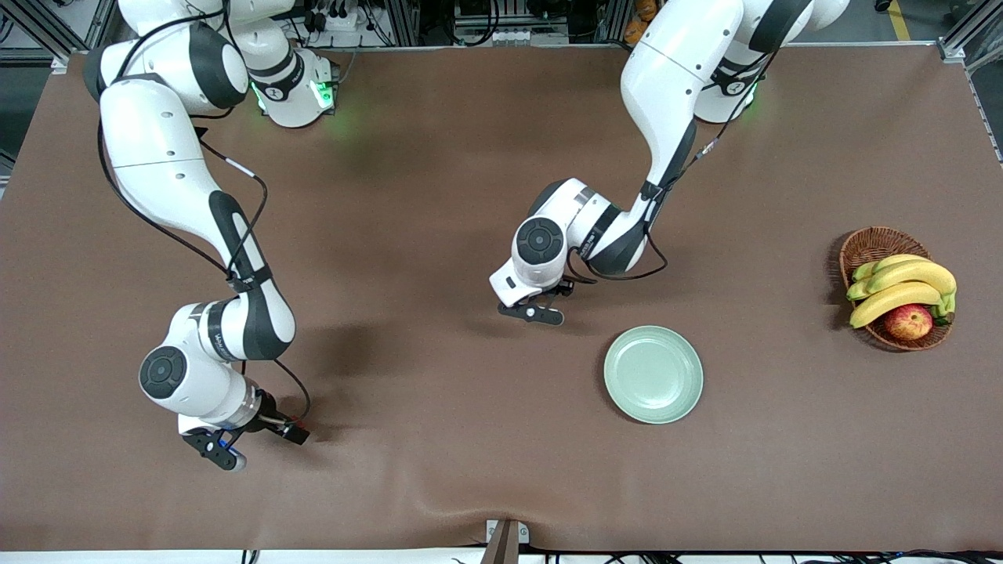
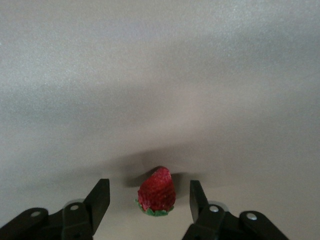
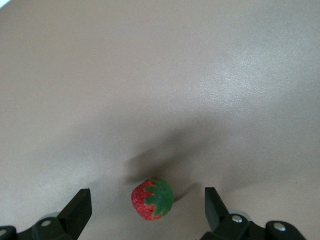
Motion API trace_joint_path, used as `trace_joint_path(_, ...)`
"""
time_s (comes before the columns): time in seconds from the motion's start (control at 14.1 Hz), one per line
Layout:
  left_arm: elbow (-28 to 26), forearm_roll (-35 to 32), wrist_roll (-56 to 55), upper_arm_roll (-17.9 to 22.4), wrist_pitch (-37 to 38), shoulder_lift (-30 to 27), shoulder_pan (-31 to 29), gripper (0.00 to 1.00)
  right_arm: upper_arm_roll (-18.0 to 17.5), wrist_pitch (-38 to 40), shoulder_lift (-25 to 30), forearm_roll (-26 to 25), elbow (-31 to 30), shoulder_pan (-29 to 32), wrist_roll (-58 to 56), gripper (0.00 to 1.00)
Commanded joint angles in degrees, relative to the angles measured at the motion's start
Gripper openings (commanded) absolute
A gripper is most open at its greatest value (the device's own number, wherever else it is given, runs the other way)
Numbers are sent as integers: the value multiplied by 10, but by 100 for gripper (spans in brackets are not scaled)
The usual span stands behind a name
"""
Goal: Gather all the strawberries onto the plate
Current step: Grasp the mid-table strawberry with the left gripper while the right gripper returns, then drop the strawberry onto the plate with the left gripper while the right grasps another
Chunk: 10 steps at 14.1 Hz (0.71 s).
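Note:
The right gripper grabs the strawberry with one finger on its red body [image 3: 141,202] and the other on its leafy cap next, to collect the strawberry into the pale green plate.
In the left wrist view a red strawberry [image 2: 157,192] with a green cap lies on the brown cloth. My left gripper [image 2: 149,192] is open and straddles it, with a gap on each side. In the front view that left gripper [image 1: 534,312] is low over the table, a short way from the pale green plate [image 1: 653,374], which holds nothing. Another strawberry [image 3: 152,199] lies between the wide-open fingers of my right gripper [image 3: 146,197], untouched. The right gripper [image 1: 222,453] is low over the cloth at the right arm's end. Both berries are hidden in the front view.
A brown wicker basket [image 1: 897,286] with bananas [image 1: 901,286] and an apple [image 1: 908,321] stands at the left arm's end of the table. The brown cloth wrinkles near the front edge [image 1: 470,513].

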State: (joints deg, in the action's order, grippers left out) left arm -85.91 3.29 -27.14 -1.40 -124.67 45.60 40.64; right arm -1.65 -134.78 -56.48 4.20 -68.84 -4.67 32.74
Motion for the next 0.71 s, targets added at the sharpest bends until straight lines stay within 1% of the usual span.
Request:
trace_joint_path(0.0,-5,-15,-13,2,7,-3,6,72,-1,-10,-12,6,12,-2,28,100)
trace_joint_path(0.07,-6,-16,-13,2,7,-3,5,71,-1,-15,-13,5,12,-5,35,100)
trace_joint_path(0.14,-7,-16,-13,2,7,-3,6,68,0,-19,-14,3,12,-8,37,100)
trace_joint_path(0.36,-14,-17,-11,3,8,-8,5,52,0,-19,-14,2,11,-8,36,100)
trace_joint_path(0.43,-15,-20,-10,3,8,-8,5,46,0,-19,-14,1,10,-8,36,93)
trace_joint_path(0.5,-12,-21,-12,3,8,-7,6,45,0,-19,-14,1,10,-8,36,87)
trace_joint_path(0.64,-8,-21,-11,3,8,-7,5,45,0,-19,-14,1,8,-8,36,79)
